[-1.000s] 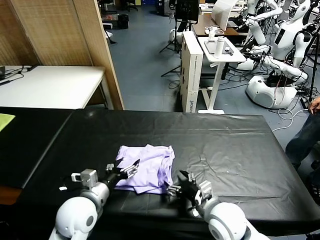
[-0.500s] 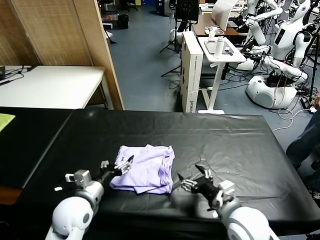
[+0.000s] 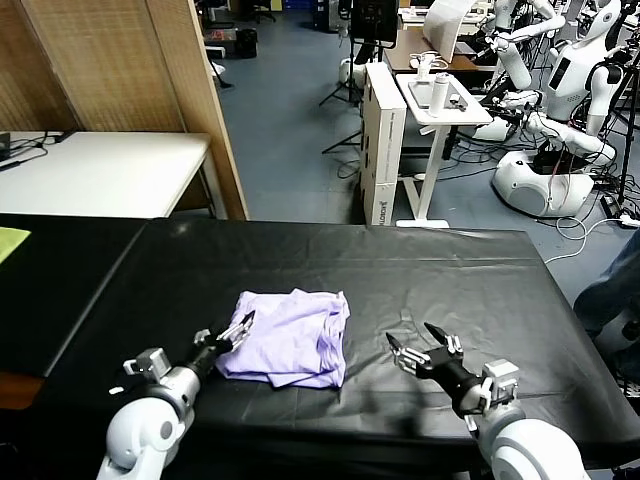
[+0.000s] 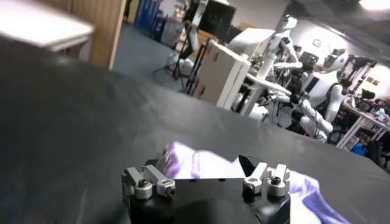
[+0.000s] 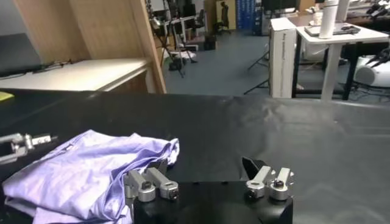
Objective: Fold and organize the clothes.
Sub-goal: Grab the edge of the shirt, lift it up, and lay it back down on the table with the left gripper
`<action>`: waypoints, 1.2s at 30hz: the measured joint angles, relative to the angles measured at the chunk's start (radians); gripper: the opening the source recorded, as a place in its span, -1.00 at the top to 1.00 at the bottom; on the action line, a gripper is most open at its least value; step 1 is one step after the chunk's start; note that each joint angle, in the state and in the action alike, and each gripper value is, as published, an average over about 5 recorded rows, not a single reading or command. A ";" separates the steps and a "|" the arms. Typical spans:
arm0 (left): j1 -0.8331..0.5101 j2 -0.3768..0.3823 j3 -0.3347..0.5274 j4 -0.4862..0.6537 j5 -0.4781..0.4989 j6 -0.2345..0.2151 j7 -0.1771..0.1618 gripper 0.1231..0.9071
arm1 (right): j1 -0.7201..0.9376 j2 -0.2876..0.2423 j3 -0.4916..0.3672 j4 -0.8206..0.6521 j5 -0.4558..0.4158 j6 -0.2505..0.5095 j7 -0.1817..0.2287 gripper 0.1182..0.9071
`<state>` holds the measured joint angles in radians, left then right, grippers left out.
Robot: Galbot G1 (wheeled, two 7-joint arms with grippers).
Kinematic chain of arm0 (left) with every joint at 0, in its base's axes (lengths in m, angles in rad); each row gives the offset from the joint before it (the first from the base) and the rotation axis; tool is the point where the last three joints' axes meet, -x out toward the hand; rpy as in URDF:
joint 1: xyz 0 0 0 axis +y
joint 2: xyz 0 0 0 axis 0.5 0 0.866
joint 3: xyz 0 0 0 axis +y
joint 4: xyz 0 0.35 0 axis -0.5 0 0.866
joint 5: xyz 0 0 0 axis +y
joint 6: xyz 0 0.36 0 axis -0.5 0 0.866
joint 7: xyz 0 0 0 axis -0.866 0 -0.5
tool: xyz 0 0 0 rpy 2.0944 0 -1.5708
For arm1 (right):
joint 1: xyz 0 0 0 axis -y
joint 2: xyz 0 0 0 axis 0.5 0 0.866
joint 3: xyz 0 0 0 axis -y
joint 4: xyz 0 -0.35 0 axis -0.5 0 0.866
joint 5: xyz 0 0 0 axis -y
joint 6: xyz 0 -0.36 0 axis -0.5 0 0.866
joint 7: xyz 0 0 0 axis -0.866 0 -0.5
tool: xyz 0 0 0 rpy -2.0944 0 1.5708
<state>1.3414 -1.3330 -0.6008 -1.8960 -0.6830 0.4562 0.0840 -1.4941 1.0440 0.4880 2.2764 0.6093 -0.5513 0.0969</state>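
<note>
I need to grab the T-shirt by its side edge with my left gripper next, to shift the folded heap over the black table and organize it.
The pale lavender T-shirt lies in a folded heap on the black table, near the front. My left gripper is open and empty, with its fingertips at the shirt's left edge. The shirt shows between its spread fingers in the left wrist view, where the gripper points at it. My right gripper is open and empty, high over the table to the right of the shirt and apart from it. In the right wrist view the shirt lies beside the gripper.
A yellow-green cloth scrap lies at the far left edge. A white table and a wooden partition stand behind on the left. A white cart, a carton and other robots stand beyond the table.
My right gripper has drawn away to the right from the shirt's front right corner. My left gripper has pulled back to the left, off the shirt to its edge. The shirt lies still.
</note>
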 joint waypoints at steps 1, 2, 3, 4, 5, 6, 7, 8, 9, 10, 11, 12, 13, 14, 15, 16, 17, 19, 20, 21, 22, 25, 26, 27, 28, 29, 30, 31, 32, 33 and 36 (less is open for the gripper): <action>-0.001 -0.002 -0.003 0.006 -0.012 0.000 0.000 -1.00 | -0.001 0.000 0.001 0.000 0.000 0.000 0.000 -1.00; -0.001 -0.003 -0.005 0.010 -0.025 0.001 0.001 -1.00 | -0.001 0.000 0.002 0.000 0.000 0.000 0.000 -1.00; -0.002 -0.004 -0.007 0.014 -0.039 0.002 0.001 -1.00 | -0.001 0.001 0.003 0.000 -0.001 0.000 0.000 -1.00; -0.002 -0.005 -0.009 0.018 -0.050 0.003 0.001 -1.00 | -0.001 0.001 0.003 0.000 -0.001 0.000 0.000 -1.00; -0.002 -0.006 -0.010 0.021 -0.060 0.004 0.001 -1.00 | -0.001 0.002 0.002 -0.001 -0.001 0.000 0.000 -1.00; -0.002 -0.007 -0.012 0.024 -0.070 0.006 0.001 -1.00 | 0.000 0.002 0.002 -0.002 -0.002 0.000 0.000 -1.00; -0.002 -0.008 -0.013 0.026 -0.078 0.008 0.000 -1.00 | 0.000 0.002 0.002 -0.003 -0.002 0.000 0.000 -1.00; -0.002 -0.009 -0.015 0.028 -0.084 0.009 0.000 -1.00 | 0.001 0.003 0.001 -0.004 -0.002 0.000 0.000 -1.00; -0.001 -0.010 -0.016 0.031 -0.091 0.011 0.000 -1.00 | 0.001 0.003 0.001 -0.004 -0.003 0.000 0.000 -1.00; -0.001 -0.011 -0.017 0.033 -0.098 0.012 0.000 -1.00 | 0.001 0.003 0.001 -0.005 -0.003 -0.001 0.000 -1.00; -0.001 -0.012 -0.019 0.036 -0.105 0.014 0.000 -1.00 | 0.001 0.003 0.000 -0.005 -0.003 -0.001 0.000 -1.00; -0.001 -0.013 -0.021 0.039 -0.113 0.015 0.000 -1.00 | 0.001 0.003 0.000 -0.006 -0.003 -0.001 0.000 -1.00; -0.002 -0.014 -0.023 0.042 -0.121 0.017 0.000 -1.00 | 0.001 0.003 0.000 -0.007 -0.003 -0.001 0.000 -1.00; -0.002 -0.015 -0.025 0.045 -0.131 0.019 0.000 -1.00 | 0.001 0.003 0.000 -0.007 -0.004 -0.001 0.000 -1.00; -0.003 -0.016 -0.028 0.048 -0.142 0.021 0.001 -1.00 | 0.001 0.003 -0.001 -0.008 -0.004 -0.001 0.000 -1.00; -0.004 -0.016 -0.031 0.051 -0.151 0.022 0.001 -1.00 | 0.001 0.003 -0.001 -0.009 -0.005 -0.001 0.000 -1.00; -0.005 -0.017 -0.033 0.054 -0.160 0.024 0.001 -1.00 | 0.001 0.003 -0.001 -0.009 -0.005 -0.001 0.000 -1.00; -0.006 -0.019 -0.036 0.059 -0.174 0.026 0.002 -1.00 | 0.001 0.003 -0.001 -0.010 -0.006 -0.001 0.000 -1.00; -0.006 -0.019 -0.036 0.060 -0.177 0.027 0.002 -0.99 | 0.002 0.003 -0.001 -0.010 -0.006 -0.001 0.000 -1.00; -0.006 -0.021 -0.037 0.061 -0.179 0.028 0.002 -0.99 | 0.002 0.003 -0.001 -0.010 -0.006 -0.001 0.000 -1.00; -0.005 -0.022 -0.037 0.061 -0.180 0.029 0.002 -0.96 | 0.002 0.004 -0.001 -0.010 -0.006 -0.001 0.000 -1.00; -0.002 -0.028 -0.035 0.059 -0.177 0.032 0.001 -0.74 | 0.003 0.005 -0.001 -0.012 -0.007 -0.001 0.000 -1.00; -0.001 -0.030 -0.033 0.058 -0.175 0.033 0.001 -0.59 | 0.003 0.006 -0.001 -0.013 -0.007 -0.001 0.000 -1.00; -0.001 -0.031 -0.032 0.057 -0.174 0.034 0.001 -0.47 | 0.003 0.006 -0.001 -0.014 -0.008 -0.001 0.000 -1.00; -0.001 -0.032 -0.030 0.056 -0.173 0.036 0.001 -0.33 | 0.004 0.007 -0.001 -0.014 -0.008 -0.001 0.000 -1.00; -0.001 -0.033 -0.030 0.055 -0.172 0.036 0.001 -0.15 | 0.004 0.008 -0.002 -0.015 -0.008 0.000 0.000 -1.00; -0.002 -0.032 -0.029 0.054 -0.171 0.037 0.001 -0.02 | 0.004 0.009 -0.002 -0.016 -0.009 0.000 0.000 -1.00; -0.002 -0.032 -0.029 0.053 -0.171 0.037 0.001 0.12 | 0.004 0.010 -0.002 -0.017 -0.009 0.000 0.000 -1.00; -0.003 -0.031 -0.029 0.051 -0.171 0.037 0.001 0.30 | 0.005 0.012 -0.002 -0.018 -0.010 0.001 0.000 -1.00; -0.003 -0.030 -0.029 0.049 -0.171 0.037 0.000 0.43 | 0.005 0.013 -0.003 -0.019 -0.010 0.001 0.000 -1.00; -0.001 -0.023 -0.032 0.040 -0.169 0.036 -0.004 0.79 | 0.008 0.018 -0.006 -0.024 -0.012 0.002 0.000 -1.00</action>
<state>1.3403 -1.3562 -0.6328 -1.8564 -0.8517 0.4922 0.0802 -1.4864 1.0623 0.4817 2.2526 0.5969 -0.5492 0.0964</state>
